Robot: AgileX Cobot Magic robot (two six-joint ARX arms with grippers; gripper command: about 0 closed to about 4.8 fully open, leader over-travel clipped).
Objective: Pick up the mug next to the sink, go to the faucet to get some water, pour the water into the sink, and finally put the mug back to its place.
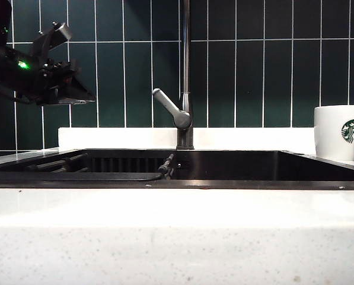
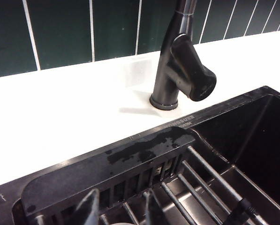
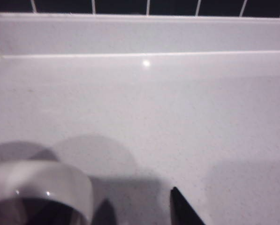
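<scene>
I need to carry water from the faucet and pour it into the sink, so my right gripper should pick up the white mug by its handle next.
The white mug (image 1: 341, 132) with the green logo stands upright on the counter right of the black sink (image 1: 254, 165). In the right wrist view the mug's handle (image 3: 36, 187) lies at my right gripper (image 3: 144, 213), which is open with the side of the handle between its fingers. The dark faucet (image 1: 186, 89) rises behind the sink, its lever handle (image 1: 169, 107) slanting left. My left gripper (image 1: 82, 94) hovers high over the sink's left end; it is open (image 2: 122, 211) and empty, facing the faucet base (image 2: 165, 99) and handle (image 2: 193, 70). The water is out of view.
A black slotted ledge (image 2: 107, 164) and metal rack bars (image 2: 200, 178) fill the sink's left end, below my left gripper. Dark green tiles (image 1: 265, 71) back the white speckled counter (image 1: 177, 237). A rack bar (image 1: 166, 165) lies across the basin.
</scene>
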